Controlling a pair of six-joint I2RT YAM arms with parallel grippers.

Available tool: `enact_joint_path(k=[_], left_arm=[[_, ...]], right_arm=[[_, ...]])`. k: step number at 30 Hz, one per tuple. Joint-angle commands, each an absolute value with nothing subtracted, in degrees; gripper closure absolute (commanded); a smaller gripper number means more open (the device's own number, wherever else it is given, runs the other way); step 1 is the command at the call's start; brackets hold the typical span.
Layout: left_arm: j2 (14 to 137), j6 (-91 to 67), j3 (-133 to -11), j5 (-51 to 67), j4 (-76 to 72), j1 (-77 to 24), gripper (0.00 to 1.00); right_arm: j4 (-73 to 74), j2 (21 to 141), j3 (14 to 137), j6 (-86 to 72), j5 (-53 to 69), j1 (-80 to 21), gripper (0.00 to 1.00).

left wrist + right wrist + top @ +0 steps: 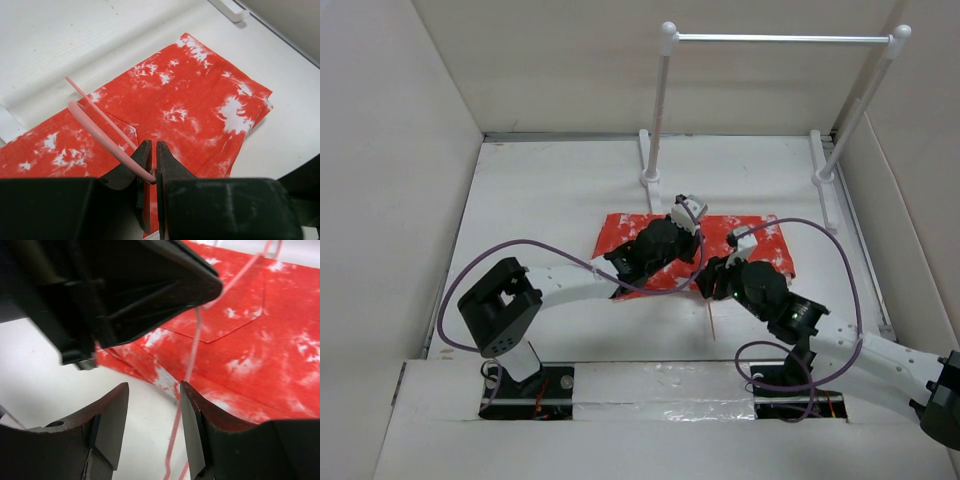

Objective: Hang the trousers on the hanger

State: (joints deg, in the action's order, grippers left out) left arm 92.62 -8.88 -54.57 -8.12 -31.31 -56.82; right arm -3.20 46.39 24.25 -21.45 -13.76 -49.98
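I should next grab the hanger's bare wire [709, 304] toward the near edge with my right gripper, so the hanger's hook stays free to hang on the rail.
The trousers [765, 240] lie folded flat on the table, orange-red with white splotches, filling the left wrist view [195, 100] and the right wrist view [265, 340]. My left gripper [686, 213] hovers over their near edge and is shut on the hanger [92, 122], pinching the thin pink wire between its fingertips [154, 152]. My right gripper [722, 268] stands just right of it, open [154, 390]. The hanger wire [192, 340] runs down past its right finger [192, 410], and a thin end of the hanger [712, 322] sticks out towards the near edge.
A white rail [780, 38] on two posts stands at the back, its feet [650, 178] just beyond the trousers. White walls [400, 150] box in the table on both sides. The left arm's dark wrist [125, 285] hangs close above my right gripper.
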Motion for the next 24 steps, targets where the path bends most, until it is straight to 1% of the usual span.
enact_joint_path(k=[1, 5, 9, 10, 15, 16, 18, 19, 22, 24], left_arm=[[87.81, -8.79, -56.25, -3.71, -35.68, -55.72, 1.00], [87.54, -8.88, -54.93, -1.41, -37.00, -54.40, 1.00], [87.71, -8.88, -55.28, -0.44, -37.09, -54.40, 1.00], [87.71, -8.88, -55.37, -0.27, -37.09, -54.40, 1.00], [87.63, -8.44, -55.81, -0.26, -36.74, -54.40, 1.00], [87.71, -8.35, -55.90, 1.48, -36.74, -54.40, 1.00], [87.71, -8.00, -56.25, 1.49, -36.48, -54.40, 1.00], [87.54, -7.91, -56.34, 1.23, -36.39, -54.40, 1.00], [87.19, -7.74, -56.86, 1.40, -36.21, -53.80, 1.00], [87.10, -7.65, -57.92, 1.49, -35.68, -53.79, 1.00]], right_arm=[[-4.39, 44.39, 23.29, -23.20, -20.47, -50.54, 0.49], [-5.27, 43.50, 22.33, -21.72, -20.75, -48.61, 0.49], [-9.04, 48.24, 22.24, -19.86, -10.41, -44.04, 0.53], [-10.27, 50.43, 22.41, -20.04, -8.81, -43.34, 0.58], [-15.90, 54.04, 21.97, -20.39, -3.52, -42.81, 0.69], [-16.78, 54.23, 21.89, -20.56, -2.04, -42.80, 0.74], [-18.02, 54.49, 21.80, -21.09, -0.88, -42.28, 0.79], [-18.19, 54.06, 21.71, -21.18, -0.44, -42.28, 0.89], [-19.94, 51.87, 20.05, -23.20, -0.44, -42.28, 1.00], [-22.93, 50.28, 18.38, -24.25, 0.87, -42.28, 1.00]])
